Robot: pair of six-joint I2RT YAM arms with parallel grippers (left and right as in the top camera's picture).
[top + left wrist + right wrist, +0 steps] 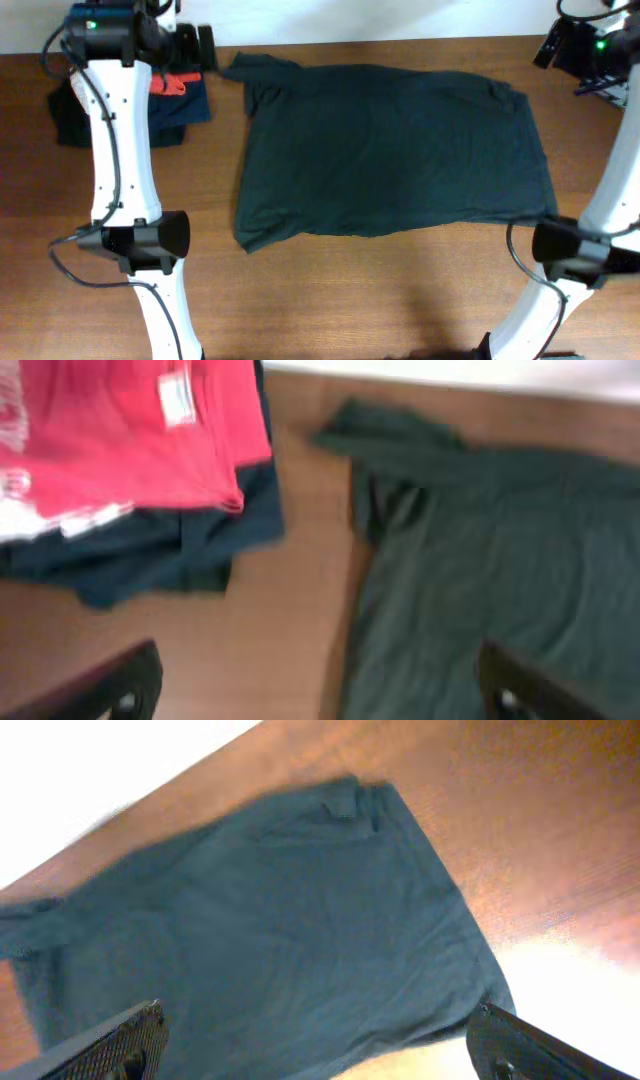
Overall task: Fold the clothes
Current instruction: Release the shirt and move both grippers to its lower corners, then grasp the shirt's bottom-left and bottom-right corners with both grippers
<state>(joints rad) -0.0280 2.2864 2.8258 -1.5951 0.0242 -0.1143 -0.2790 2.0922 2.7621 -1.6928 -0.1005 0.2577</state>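
Observation:
The left gripper should grab the dark T-shirt [385, 150] by its near corner below the outstretched sleeve [248, 238] to fold it, leaving the opposite near corner for the right gripper.
The dark T-shirt [385, 150] lies spread flat on the wooden table, plain side up, with no lettering showing. One sleeve sticks out at its far left corner [255, 68]. It also shows in the left wrist view [490, 550] and the right wrist view [280, 930]. My left gripper [205, 45] is open and empty, raised above the table's far left, just left of that sleeve; its fingers show in the left wrist view [320, 695]. My right gripper [550, 45] is open and empty, raised at the far right, past the shirt's corner; its fingers show in the right wrist view [320, 1045].
A red-orange shirt with white lettering [110, 440] lies on folded dark navy garments [180, 110] at the far left. The table's back edge [400, 42] runs just behind the shirt. Bare wood lies in front of the shirt [360, 290].

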